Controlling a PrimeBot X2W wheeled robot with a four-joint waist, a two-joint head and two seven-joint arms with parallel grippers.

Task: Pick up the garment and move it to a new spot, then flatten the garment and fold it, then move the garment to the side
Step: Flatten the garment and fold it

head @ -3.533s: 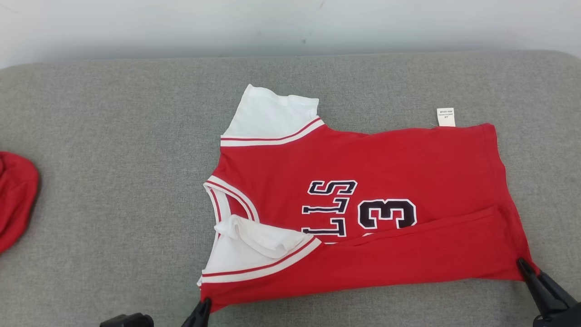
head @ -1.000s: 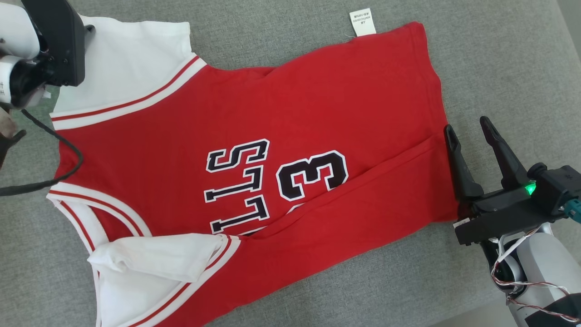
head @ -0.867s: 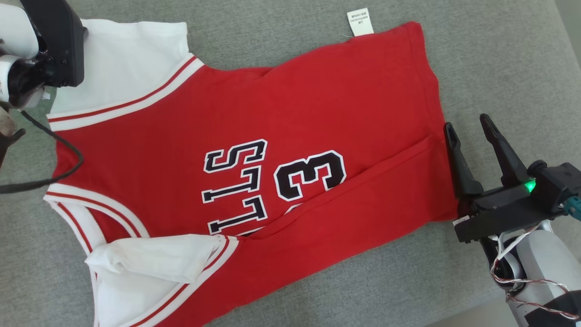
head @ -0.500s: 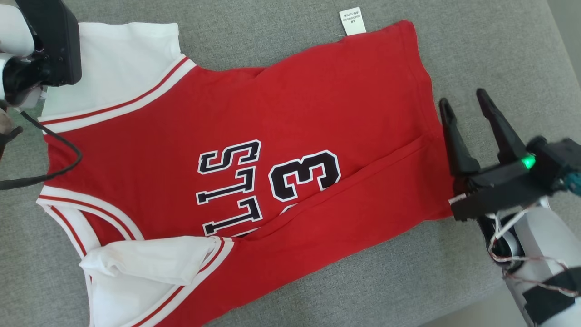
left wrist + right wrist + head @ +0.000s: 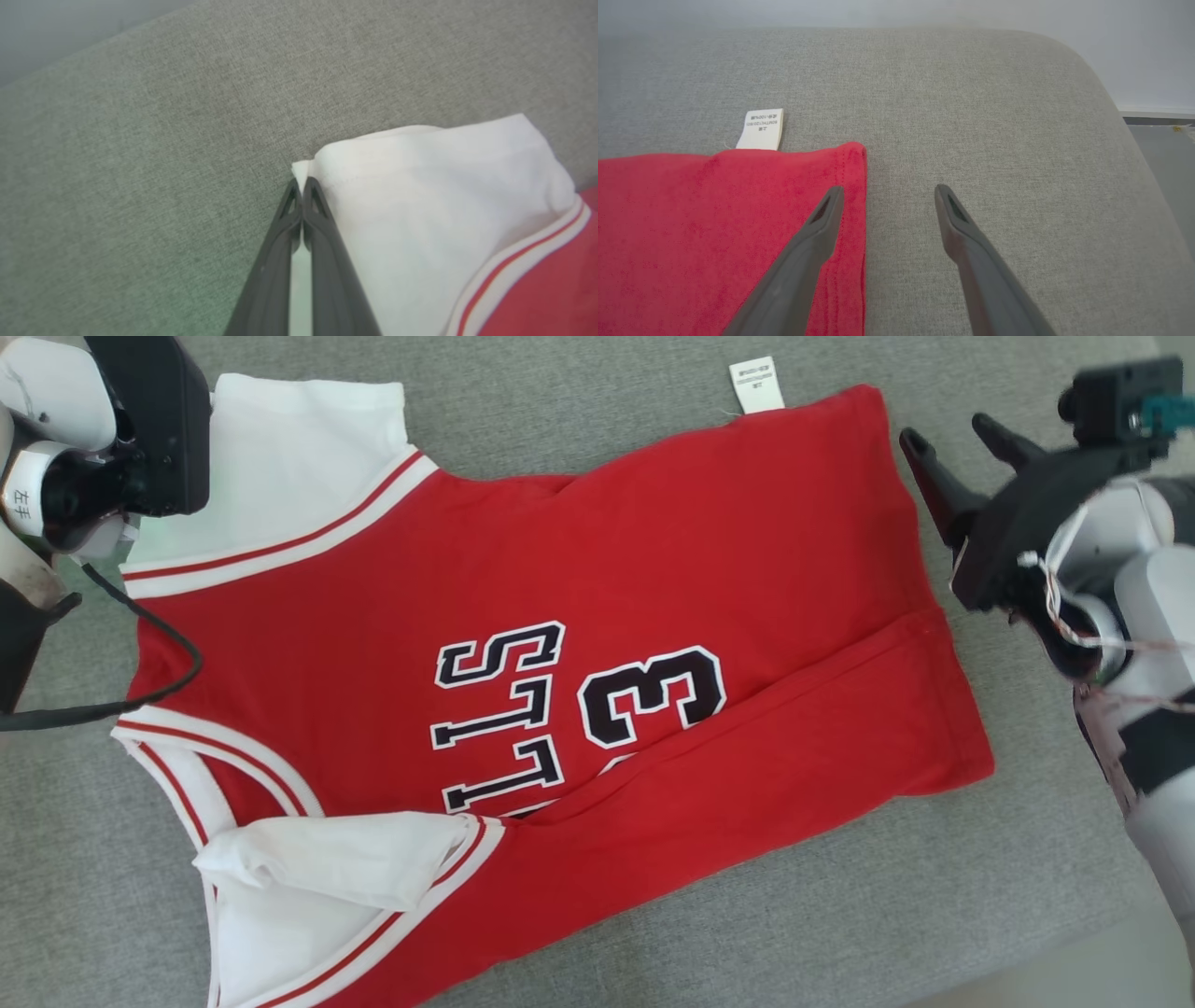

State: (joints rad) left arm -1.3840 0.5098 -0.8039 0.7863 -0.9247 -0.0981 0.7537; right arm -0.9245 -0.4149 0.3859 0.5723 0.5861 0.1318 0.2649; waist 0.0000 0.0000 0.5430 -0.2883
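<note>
The jersey's body (image 5: 695, 549) (image 5: 738, 218) lies flat on the cushion. My right gripper will next grab the jersey's red hem, where the cloth ends in an open edge.
The garment (image 5: 607, 588) is a red jersey with white sleeves and black lettering, lying spread on the grey cushion, its near long edge folded over. In the left wrist view my left gripper (image 5: 302, 187) is shut on the corner of the far white sleeve (image 5: 420, 196). In the head view that arm's dark wrist housing (image 5: 154, 425) covers its fingers, beside the sleeve (image 5: 299, 457). My right gripper (image 5: 943, 429) stands open at the garment's far hem corner. One finger (image 5: 817, 228) is over the red hem (image 5: 738, 224), the other over bare cushion.
A white care label (image 5: 756, 385) sticks out from the garment's far edge. The grey cushion (image 5: 840, 915) rounds off at the right, with floor (image 5: 1162, 154) beyond. A black cable (image 5: 140, 700) loops over the garment's shoulder at the left.
My left gripper has shut on the white sleeve's corner. My right gripper, now open, has moved along the hem from the near corner to the far corner by the label.
</note>
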